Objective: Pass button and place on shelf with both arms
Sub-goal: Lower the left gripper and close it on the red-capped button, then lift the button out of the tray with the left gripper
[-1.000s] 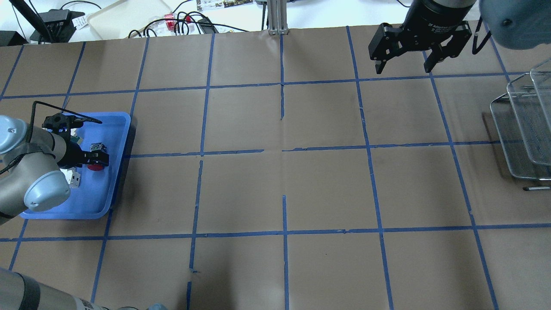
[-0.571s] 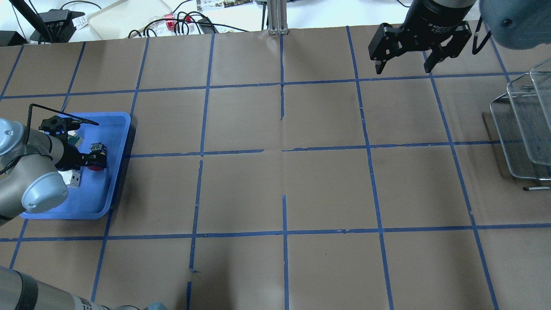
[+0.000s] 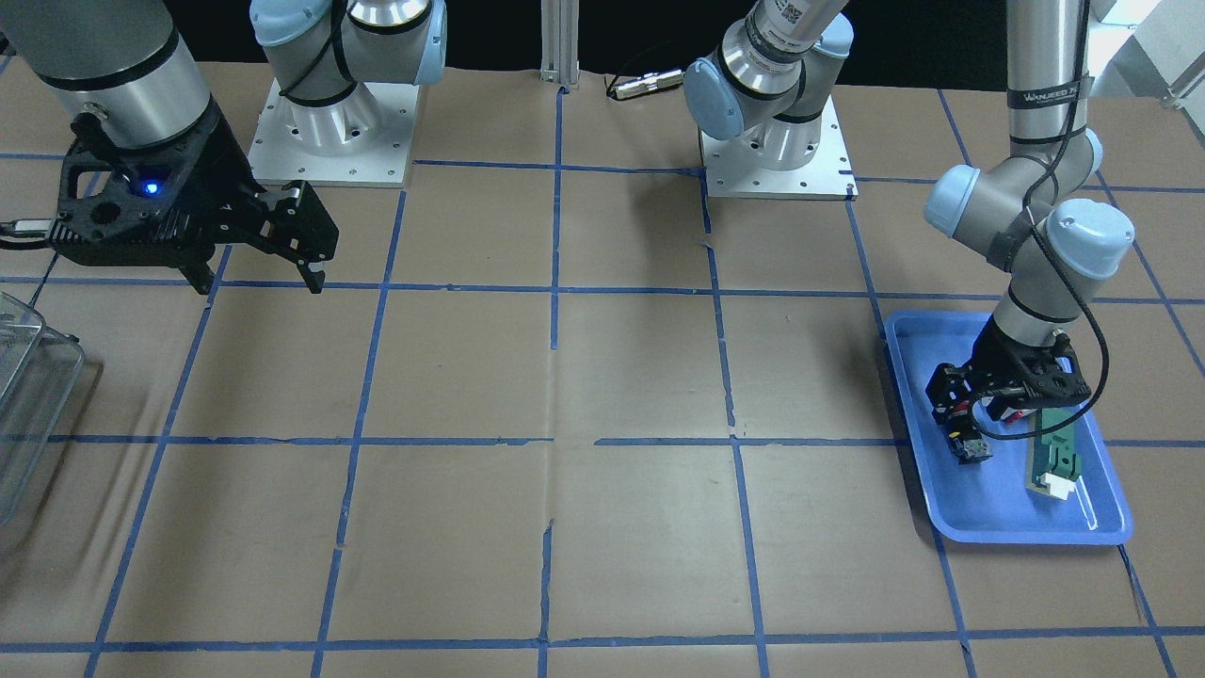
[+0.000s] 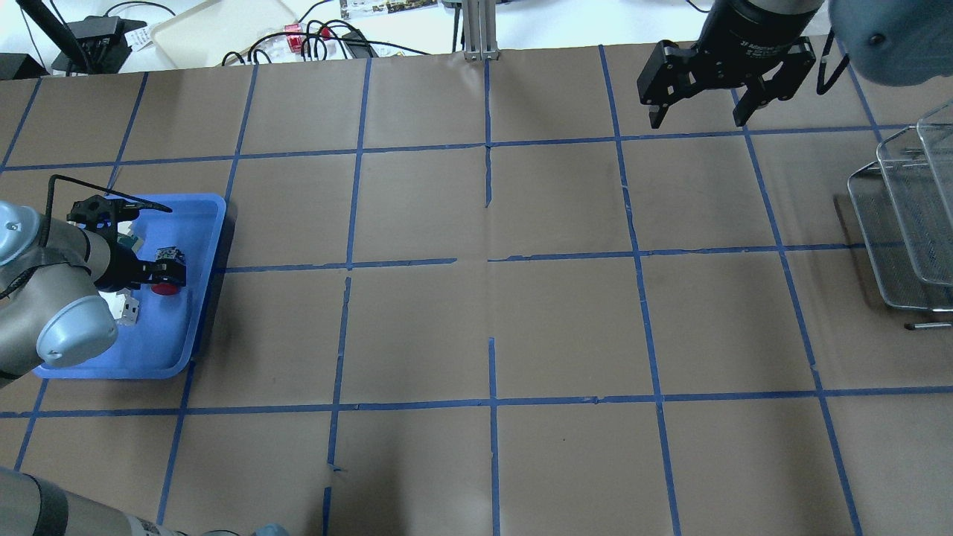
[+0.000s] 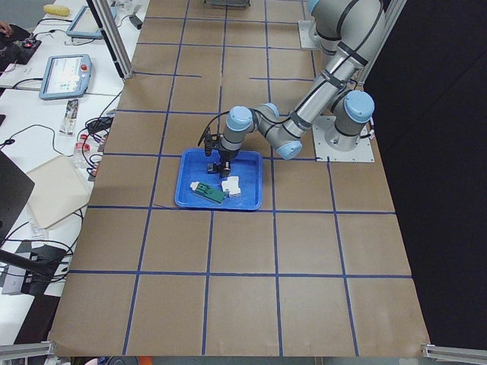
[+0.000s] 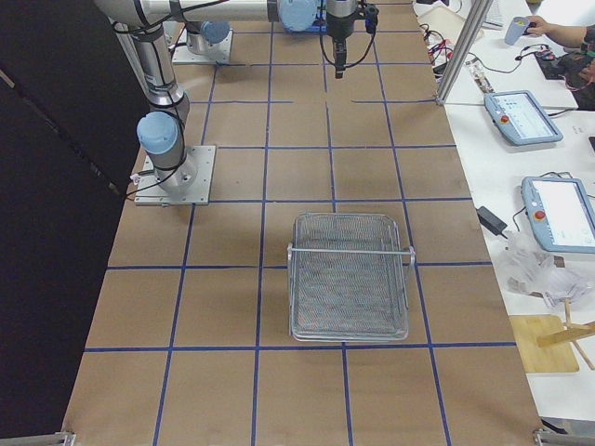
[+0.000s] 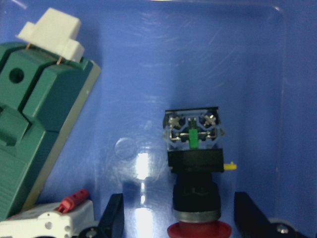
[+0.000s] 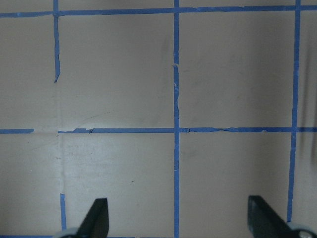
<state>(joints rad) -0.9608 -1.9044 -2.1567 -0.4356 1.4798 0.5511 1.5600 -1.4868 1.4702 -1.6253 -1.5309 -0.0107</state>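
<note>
My left gripper should next grab the button's red cap, so the button's contact block stays free for the pass.
The button (image 7: 194, 163) lies on its side in the blue tray (image 7: 148, 59), red cap toward the wrist camera, contact block away from it. My left gripper (image 7: 179, 208) is open and low over it, one finger on each side of the black body, both apart from it. In the overhead view the gripper (image 4: 160, 274) covers most of the button (image 4: 167, 287). It also shows in the front view (image 3: 972, 448). My right gripper (image 4: 700, 112) is open and empty, high at the far right. The wire shelf (image 4: 901, 223) stands at the right edge.
A green-and-white block (image 7: 39, 139) and a white block with a red bit (image 7: 49, 223) lie in the tray beside the button. The tray's raised rim (image 4: 212, 275) is close to the gripper. The shelf also shows in the right side view (image 6: 349, 274).
My left gripper has shifted slightly over the button in the tray and come back to about the same spot. The button still lies in the tray. The right arm has not moved.
</note>
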